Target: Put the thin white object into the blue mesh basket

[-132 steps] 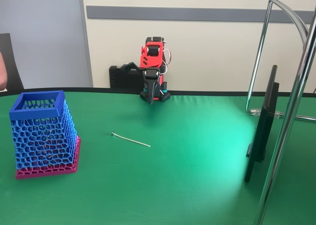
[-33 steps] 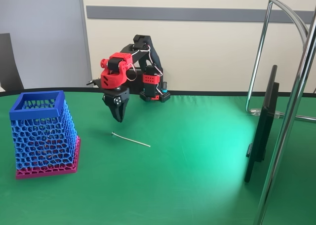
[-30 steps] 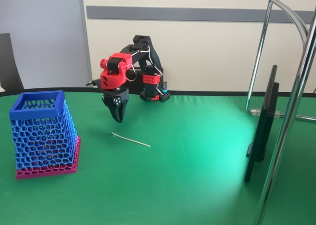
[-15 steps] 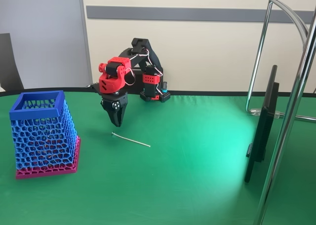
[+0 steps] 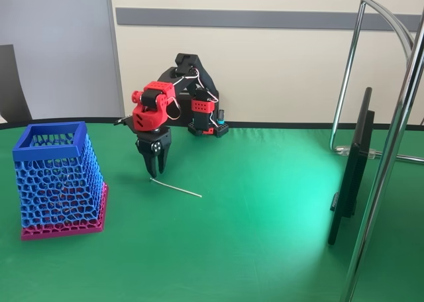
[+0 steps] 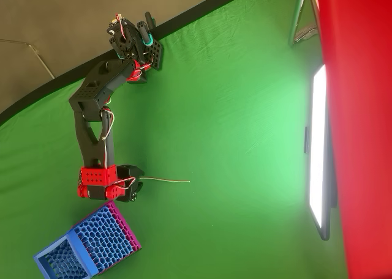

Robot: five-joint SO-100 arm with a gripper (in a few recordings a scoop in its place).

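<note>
I will next grab the thin white object with my gripper by its knob end [image 5: 152, 179]. The object will then drop into the blue mesh basket [image 5: 56, 176].
The thin white object [image 5: 179, 189] lies flat on the green table, its knob end to the left in the fixed view; from overhead the thin white object [image 6: 166, 180] runs left to right. My red and black gripper [image 5: 154, 173] points down at that knob end, open, with its fingertips on either side of the tip just above the cloth. From overhead the gripper [image 6: 139, 185] sits at the stick's left end. The blue mesh basket [image 5: 56, 176] stands upright on its magenta base to the left, a hand's width from the gripper; the basket [image 6: 92, 242] is at the lower left from overhead.
A dark flat monitor [image 5: 351, 169] stands edge-on at the right, with chrome stand poles [image 5: 391, 150] beside it. The arm's base [image 5: 205, 120] is at the table's far edge. A large red shape [image 6: 367, 132] blocks the right of the overhead view.
The gripper has come down from above the table to the stick's knob end and its fingers have spread. The stick and basket have not moved.
</note>
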